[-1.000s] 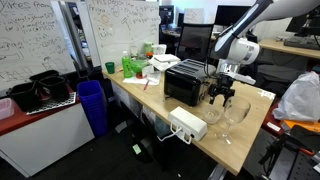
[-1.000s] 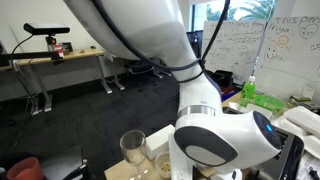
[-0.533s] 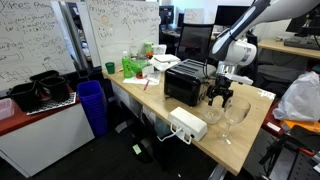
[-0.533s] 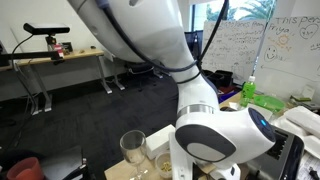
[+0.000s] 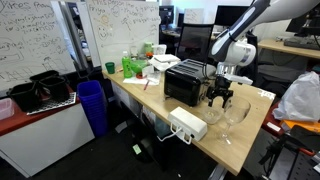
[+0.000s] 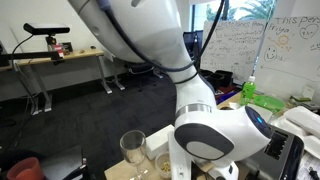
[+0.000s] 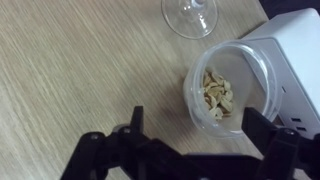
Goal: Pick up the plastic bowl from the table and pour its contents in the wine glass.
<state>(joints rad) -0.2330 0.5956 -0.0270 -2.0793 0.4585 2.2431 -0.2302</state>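
Note:
My gripper grabs the bowl by its near rim next, leaving the rest of the bowl's rim free, to pour the plastic bowl's contents into the wine glass point(image 5: 238, 112).
The clear plastic bowl point(image 7: 225, 90) holds pale nut-like pieces and stands on the light-wood table point(image 7: 80, 70), touching a white power strip. My gripper point(image 7: 198, 125) is open, one finger on each side just short of the bowl's near rim, gripping nothing. The wine glass's foot point(image 7: 192, 15) shows at the top edge of the wrist view. In an exterior view my gripper point(image 5: 221, 97) hangs just above the bowl point(image 5: 213, 115), with the wine glass point(image 5: 238, 112) beside it. The wine glass point(image 6: 133, 150) also stands upright in both exterior views.
A white power strip point(image 7: 295, 60) lies against the bowl and also shows in an exterior view point(image 5: 187, 124). A black toaster point(image 5: 184, 82) stands close behind the gripper. Green items point(image 5: 133, 64) sit at the table's far end. A blue bin point(image 5: 92, 105) stands beside the table.
My gripper has come down slightly toward the bowl over the last second, still open. The bowl and wine glass have not moved.

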